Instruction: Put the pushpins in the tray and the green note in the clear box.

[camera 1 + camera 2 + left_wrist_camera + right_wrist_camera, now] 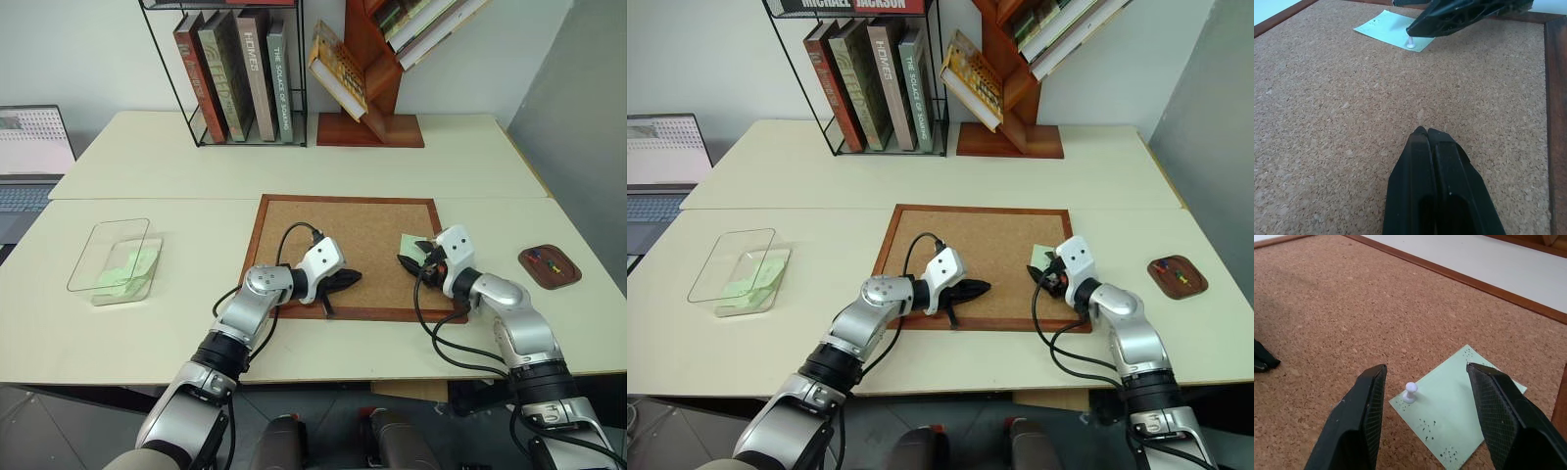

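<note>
I should grab the pushpin with my right gripper by its white head [1411, 387], to free the green note and fill the tray.
A pale green note [1464, 416] lies on the corkboard [343, 220] near its right edge, held down by a white pushpin [1409, 392]. My right gripper [1426, 368] is open just above the note, with the pin and the note's near corner between its fingers [1359, 421]. My left gripper [1422, 131] is shut and empty, low over the cork near the board's front edge, pointing toward the note [1386, 29]. The small brown tray [563, 279] on the right holds a few coloured pushpins [544, 260]. The clear box [98, 245] stands at the far left.
Pale green slips [127, 269] lie inside the clear box. A wire rack of books [235, 78] and a red wooden book stand [377, 108] are at the back. A laptop [29, 157] sits at the far left.
</note>
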`<action>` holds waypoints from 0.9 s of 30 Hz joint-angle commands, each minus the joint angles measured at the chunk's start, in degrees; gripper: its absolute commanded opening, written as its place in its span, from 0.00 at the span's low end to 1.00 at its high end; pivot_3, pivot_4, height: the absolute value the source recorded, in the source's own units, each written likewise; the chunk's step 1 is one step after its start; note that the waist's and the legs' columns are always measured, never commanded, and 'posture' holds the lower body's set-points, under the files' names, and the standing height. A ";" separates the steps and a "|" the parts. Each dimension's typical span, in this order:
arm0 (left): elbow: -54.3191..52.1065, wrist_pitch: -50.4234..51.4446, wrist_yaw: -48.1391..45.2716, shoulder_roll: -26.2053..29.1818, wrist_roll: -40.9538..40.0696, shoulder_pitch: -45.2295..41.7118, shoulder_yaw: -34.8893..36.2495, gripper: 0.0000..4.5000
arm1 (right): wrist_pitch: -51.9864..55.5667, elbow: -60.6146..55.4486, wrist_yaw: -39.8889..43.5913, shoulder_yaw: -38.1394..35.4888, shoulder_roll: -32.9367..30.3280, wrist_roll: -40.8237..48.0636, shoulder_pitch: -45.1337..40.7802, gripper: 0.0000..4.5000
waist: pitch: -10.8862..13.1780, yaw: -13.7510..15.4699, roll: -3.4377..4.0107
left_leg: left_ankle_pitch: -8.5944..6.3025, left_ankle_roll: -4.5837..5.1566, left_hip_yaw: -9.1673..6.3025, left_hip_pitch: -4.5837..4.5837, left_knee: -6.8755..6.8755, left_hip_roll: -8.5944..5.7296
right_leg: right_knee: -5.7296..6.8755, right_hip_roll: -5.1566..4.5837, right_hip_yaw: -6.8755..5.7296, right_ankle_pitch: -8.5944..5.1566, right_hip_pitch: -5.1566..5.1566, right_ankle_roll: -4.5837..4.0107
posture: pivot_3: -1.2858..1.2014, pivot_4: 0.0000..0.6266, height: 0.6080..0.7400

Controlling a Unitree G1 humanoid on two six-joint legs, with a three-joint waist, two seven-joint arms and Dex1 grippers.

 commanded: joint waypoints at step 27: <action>2.13 0.84 0.36 0.54 2.48 1.23 -1.28 0.00 | -3.23 -14.74 4.83 0.77 -3.81 -1.84 0.94 0.01 | 0.00 -0.01 0.00 | 0.00 0.00 -0.01 -0.03 -0.03 0.00 | -0.02 0.00 -0.04 0.01 -0.04 0.02 | 0.52 0.24 1.00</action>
